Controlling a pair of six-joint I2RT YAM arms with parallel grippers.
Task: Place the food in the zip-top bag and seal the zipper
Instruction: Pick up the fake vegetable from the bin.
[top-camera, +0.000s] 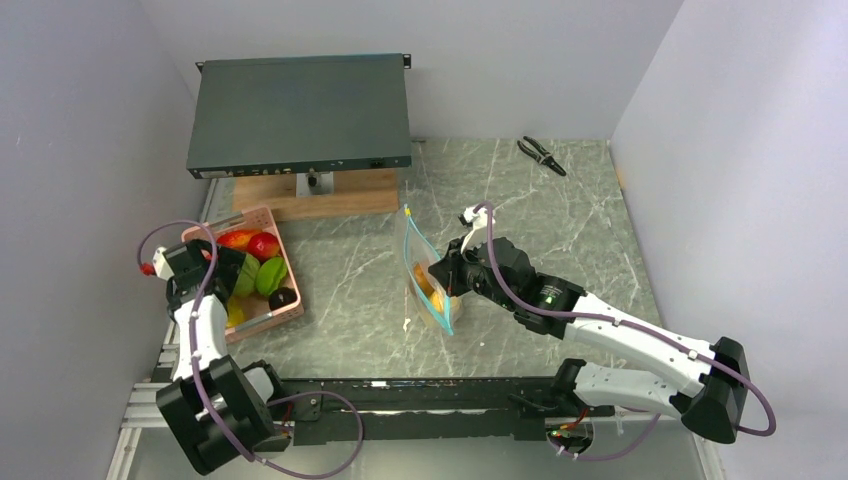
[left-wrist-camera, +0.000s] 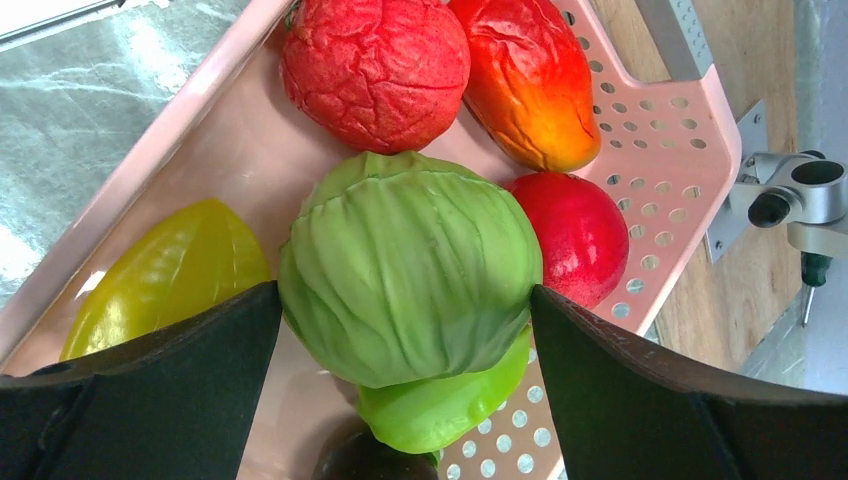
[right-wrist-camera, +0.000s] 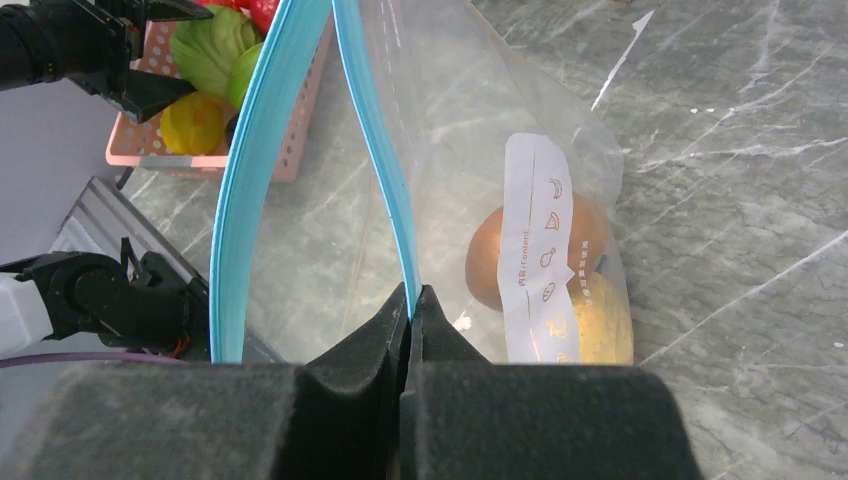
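Note:
My left gripper's fingers should next grip the round green cabbage across both sides. The cabbage's far end then stays free to enter the zip-top bag (top-camera: 425, 270).
The pink basket (top-camera: 262, 215) at the left holds the food: red, orange-red, yellow, lime-green and dark pieces. My left gripper (top-camera: 232, 272) is down in it. In the left wrist view its two fingers are open above a round green cabbage (left-wrist-camera: 410, 265), which shows in the gap between them (left-wrist-camera: 405, 330). The clear zip-top bag (top-camera: 425, 270) stands mid-table with its mouth open. My right gripper (right-wrist-camera: 410, 295) is shut on one side of the teal zipper strip (right-wrist-camera: 375, 160). An orange fruit (right-wrist-camera: 485, 260) and a yellow one (right-wrist-camera: 610, 320) lie inside the bag.
A dark grey equipment box (top-camera: 300, 110) on a wooden block stands at the back left. Black pliers (top-camera: 541, 155) lie at the back right. Grey walls close in on the left, back and right sides.

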